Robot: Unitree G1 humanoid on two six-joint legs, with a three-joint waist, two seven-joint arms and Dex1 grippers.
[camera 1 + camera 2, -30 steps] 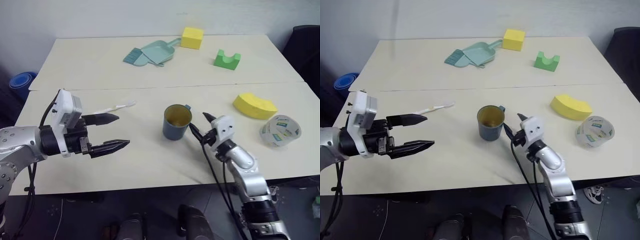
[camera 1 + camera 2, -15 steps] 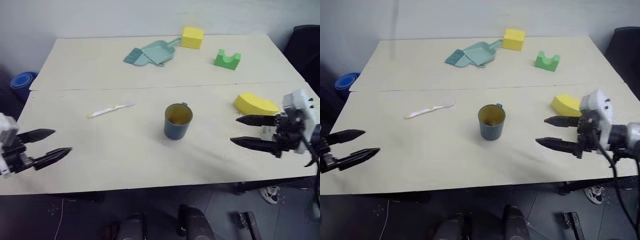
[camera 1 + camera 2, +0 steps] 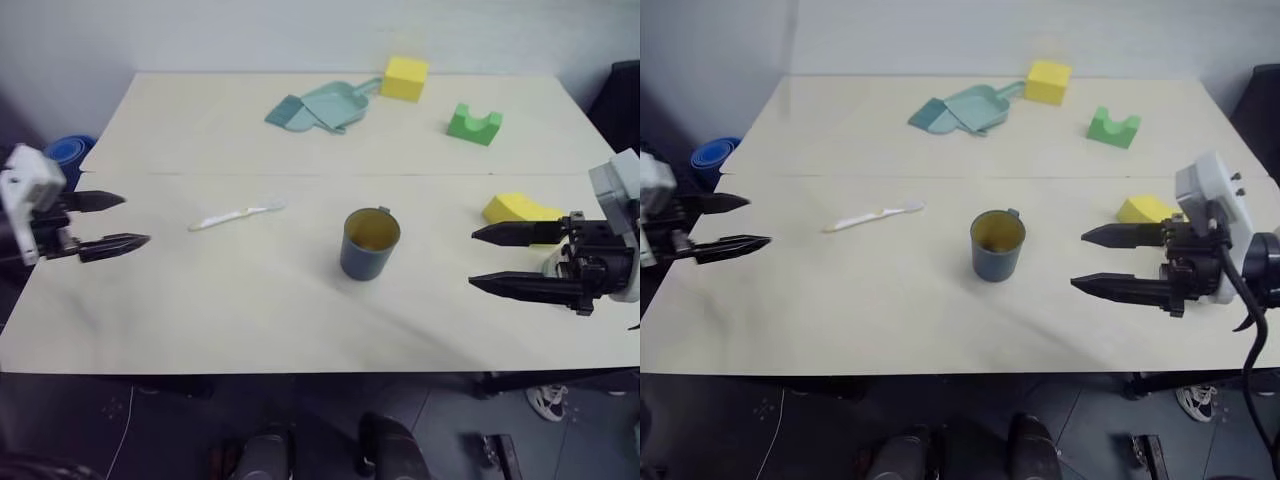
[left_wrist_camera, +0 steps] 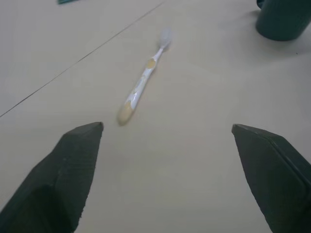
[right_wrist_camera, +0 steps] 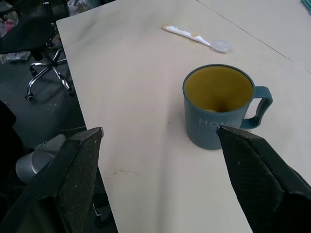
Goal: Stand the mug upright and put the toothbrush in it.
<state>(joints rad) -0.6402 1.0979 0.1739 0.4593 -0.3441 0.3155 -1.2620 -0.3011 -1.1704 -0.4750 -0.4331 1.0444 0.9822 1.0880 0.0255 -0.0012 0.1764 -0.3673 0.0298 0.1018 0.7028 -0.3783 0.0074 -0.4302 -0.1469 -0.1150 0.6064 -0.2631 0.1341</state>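
My left gripper takes hold of the toothbrush by its mid-handle (image 3: pixel 230 216) next. The toothbrush is long and slim, with its bristle head (image 3: pixel 275 205) far out at one end.
The dark blue-grey mug (image 3: pixel 369 243) stands upright near the middle of the table, its yellowish inside empty; the right wrist view also shows the mug (image 5: pixel 218 106). The white toothbrush (image 3: pixel 237 214) lies flat on the table to the mug's left, seen closer as the toothbrush (image 4: pixel 144 85) in the left wrist view. At the table's left edge my left gripper (image 3: pixel 128 220) hangs open and empty, pointing toward the toothbrush. Over on the right my right gripper (image 3: pixel 478 258) is open and empty, well apart from the mug.
A teal dustpan and brush (image 3: pixel 322 103), a yellow block (image 3: pixel 404 78) and a green notched block (image 3: pixel 474 124) sit at the back. A yellow curved block (image 3: pixel 523 209) lies near my right gripper. A blue bin (image 3: pixel 66 152) stands off the table's left side.
My left gripper swung out to the table's left edge, away from the toothbrush. My right gripper lifted off from beside the mug and drew back to the right. The view shifted slightly.
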